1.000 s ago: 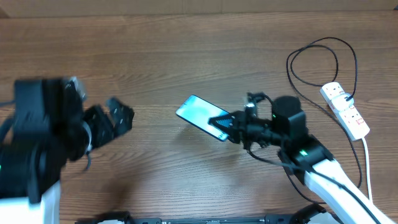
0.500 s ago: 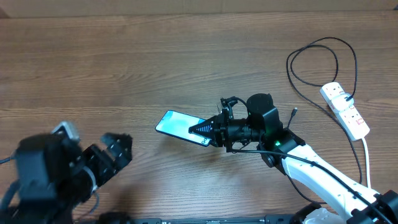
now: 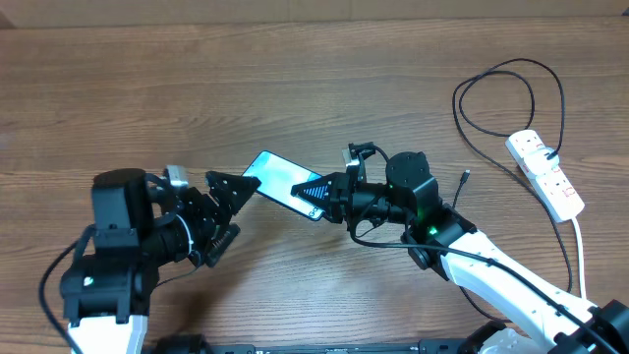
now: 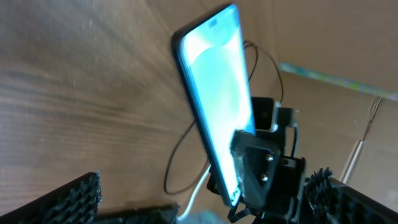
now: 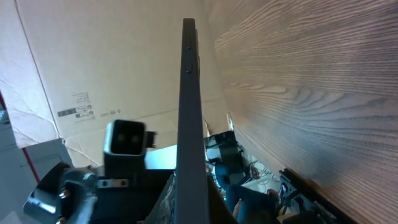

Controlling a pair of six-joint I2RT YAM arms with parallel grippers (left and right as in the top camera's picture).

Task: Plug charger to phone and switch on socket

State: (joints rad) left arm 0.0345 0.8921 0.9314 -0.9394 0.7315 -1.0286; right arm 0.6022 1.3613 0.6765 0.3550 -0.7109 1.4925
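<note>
Next, my left gripper picks up the phone by its long side (image 3: 273, 178), away from the end my right gripper holds. This likely allows plugging the charger (image 3: 496, 79) in at that end.
The phone (image 3: 278, 180), its light blue screen up, is lifted off the table with my right gripper (image 3: 319, 194) shut on its right end. In the right wrist view the phone (image 5: 189, 106) shows edge-on, pinched between the fingers of that gripper (image 5: 193, 202). My left gripper (image 3: 236, 209) is open just left of the phone, its upper fingertip near the phone's left end. From the left wrist the phone (image 4: 214, 93) stands ahead of the spread fingers (image 4: 68, 199). The white socket (image 3: 546, 175) lies far right. The black charger (image 3: 496, 79) loops beside it, its tip (image 3: 464, 178) lying loose on the table.
The socket's thick white cord (image 3: 580, 265) runs down the right edge. The right arm's white link (image 3: 511, 285) crosses the front right. Cardboard (image 3: 314, 10) lines the far side of the wooden table (image 3: 295, 88).
My left arm has swung down and right from the front-left corner to the phone's left end. The right gripper has carried the phone left and slightly down.
</note>
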